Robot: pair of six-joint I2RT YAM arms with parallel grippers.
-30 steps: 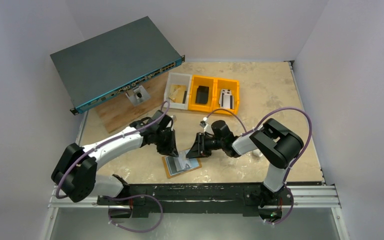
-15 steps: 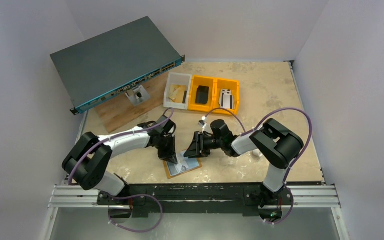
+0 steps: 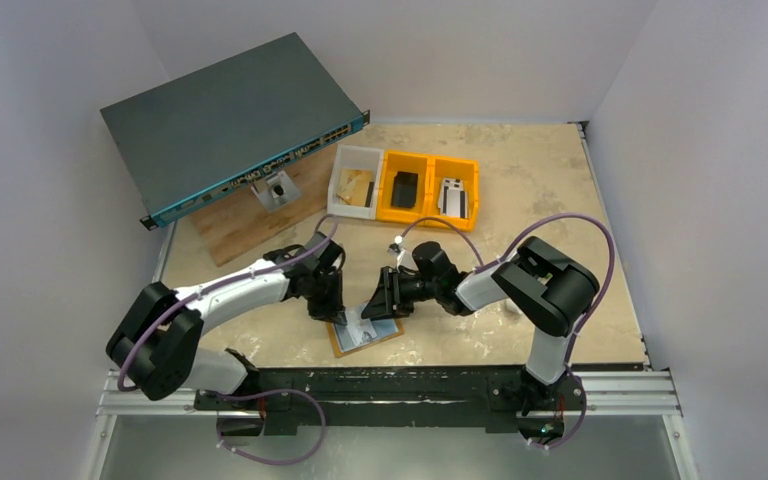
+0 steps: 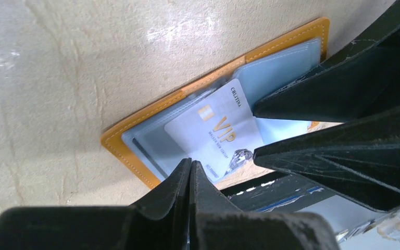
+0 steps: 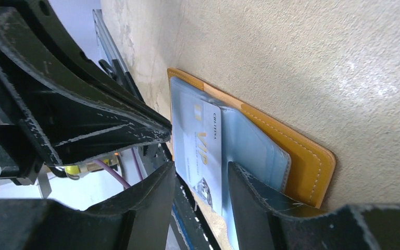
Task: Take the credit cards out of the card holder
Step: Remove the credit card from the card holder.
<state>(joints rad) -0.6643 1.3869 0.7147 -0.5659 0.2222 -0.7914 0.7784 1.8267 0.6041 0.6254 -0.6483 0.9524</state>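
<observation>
I should close my right gripper on the card now, because the VIP card's edge (image 3: 371, 328) is between both fingers, and they reach past the card's near corner.
The tan-orange card holder (image 3: 360, 335) lies open near the table's front edge, pale blue-grey inside up. It also shows in the left wrist view (image 4: 135, 169) and the right wrist view (image 5: 302, 156). A white VIP card (image 4: 213, 130) sticks partly out of its pockets toward the table edge and also shows in the right wrist view (image 5: 203, 140). My left gripper (image 4: 190, 164) is shut, its tips at the card's near edge over the holder's left half. My right gripper (image 5: 202, 172) is open, and its fingers straddle the card's outer end from the right.
A white bin (image 3: 356, 180) and two orange bins (image 3: 403, 187) stand at the back centre. A dark network switch (image 3: 230, 120) rests on a wooden board (image 3: 240, 225) at the back left. The metal front rail (image 3: 390, 380) runs just below the holder.
My left gripper has come down and toward me onto the card holder. My right gripper has shifted left and opened wider.
</observation>
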